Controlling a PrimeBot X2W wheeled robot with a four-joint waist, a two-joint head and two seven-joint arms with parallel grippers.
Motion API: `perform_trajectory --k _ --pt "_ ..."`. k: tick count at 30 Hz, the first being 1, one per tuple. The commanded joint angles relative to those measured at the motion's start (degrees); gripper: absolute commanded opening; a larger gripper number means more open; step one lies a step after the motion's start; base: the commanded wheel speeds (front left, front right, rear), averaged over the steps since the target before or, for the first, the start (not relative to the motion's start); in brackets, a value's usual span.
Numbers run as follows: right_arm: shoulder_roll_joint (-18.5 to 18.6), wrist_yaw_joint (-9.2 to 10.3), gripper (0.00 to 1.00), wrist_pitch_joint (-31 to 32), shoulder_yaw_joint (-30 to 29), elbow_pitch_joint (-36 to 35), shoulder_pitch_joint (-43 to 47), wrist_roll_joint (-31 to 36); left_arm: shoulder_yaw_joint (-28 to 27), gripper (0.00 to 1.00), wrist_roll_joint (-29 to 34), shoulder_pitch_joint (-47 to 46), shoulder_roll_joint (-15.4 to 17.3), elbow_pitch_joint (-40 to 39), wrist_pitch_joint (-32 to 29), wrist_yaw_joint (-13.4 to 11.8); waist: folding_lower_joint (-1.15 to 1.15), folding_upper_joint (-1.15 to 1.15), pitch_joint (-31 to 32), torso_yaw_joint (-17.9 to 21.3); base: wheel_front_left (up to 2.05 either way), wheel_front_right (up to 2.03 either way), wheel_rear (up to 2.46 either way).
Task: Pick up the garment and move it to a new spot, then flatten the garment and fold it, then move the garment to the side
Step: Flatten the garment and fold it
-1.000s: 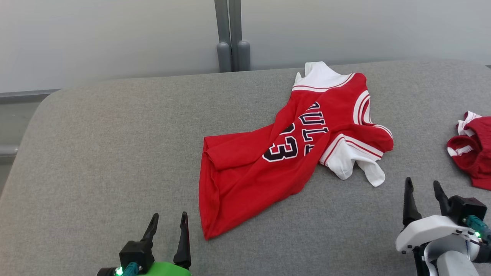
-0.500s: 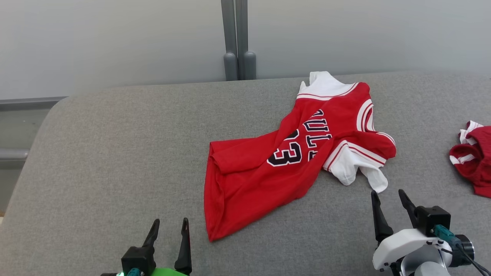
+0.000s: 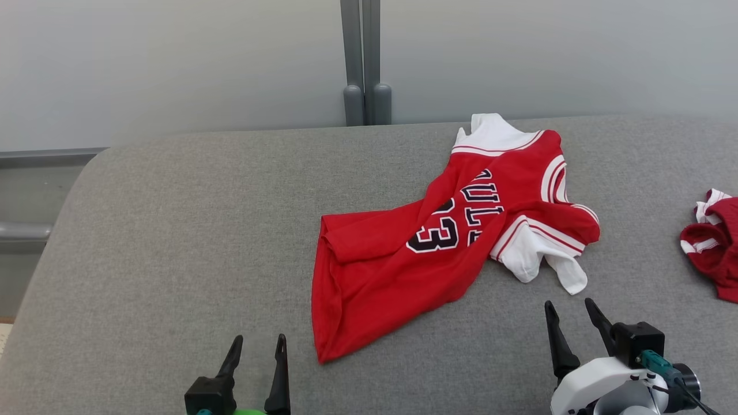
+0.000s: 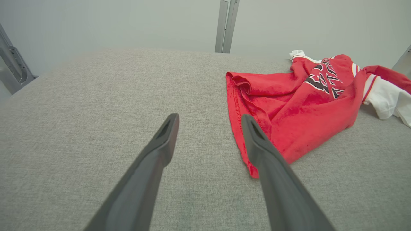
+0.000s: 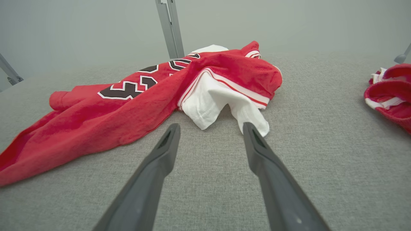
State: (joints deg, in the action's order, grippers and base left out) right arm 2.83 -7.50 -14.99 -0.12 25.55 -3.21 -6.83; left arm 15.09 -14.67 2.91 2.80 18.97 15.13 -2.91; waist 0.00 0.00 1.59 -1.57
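Observation:
The robot's left gripper will move to the garment and grab its red bottom hem corner (image 3: 324,354), which sticks out free while the crumpled body (image 3: 408,276) lies loose.
The garment (image 3: 415,259) is a red jersey with white sleeves and dark lettering, lying crumpled and skewed on the grey padded surface (image 3: 173,242). Its hem points left, its collar right. My left gripper (image 3: 259,342) stands open at the lower left, just left of the hem corner, holding nothing. In the left wrist view the garment (image 4: 298,106) lies right of my open fingers (image 4: 167,134). My right gripper (image 3: 568,308) is open too, just short of the white sleeve (image 3: 568,274). The right wrist view has the sleeve (image 5: 218,102) directly beyond the fingertips (image 5: 252,134).
A second red and white garment (image 3: 712,248) lies bunched at the right edge, also in the right wrist view (image 5: 390,93). A grey post (image 3: 363,63) stands against the pale wall behind the surface. The surface's rounded left edge (image 3: 63,190) drops off to the floor.
The head camera has shifted, so the whole scene sits lower and to the right. My right gripper has moved left and nearer the white sleeve. The garment lies as before.

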Motion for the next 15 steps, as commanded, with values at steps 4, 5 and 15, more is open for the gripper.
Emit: perform_trajectory --k 4,5,15 --pt "0.2 0.03 1.00 -0.2 -0.2 0.4 -0.2 0.2 1.5 1.00 -1.4 -0.4 0.2 0.7 0.0 2.0 0.00 0.00 -1.2 0.2 0.00 0.00 0.00" --pt "0.2 0.03 1.00 -0.2 -0.2 0.5 -0.4 0.2 2.4 1.00 -1.8 -0.6 0.2 1.4 0.0 2.6 0.00 0.00 -1.5 0.4 0.00 0.00 0.00" --pt "0.1 0.03 1.00 -0.2 -1.6 0.9 -2.4 1.3 7.5 1.00 -4.0 -3.3 0.2 6.9 0.0 4.3 0.00 0.00 -5.4 3.2 0.00 0.00 0.00"
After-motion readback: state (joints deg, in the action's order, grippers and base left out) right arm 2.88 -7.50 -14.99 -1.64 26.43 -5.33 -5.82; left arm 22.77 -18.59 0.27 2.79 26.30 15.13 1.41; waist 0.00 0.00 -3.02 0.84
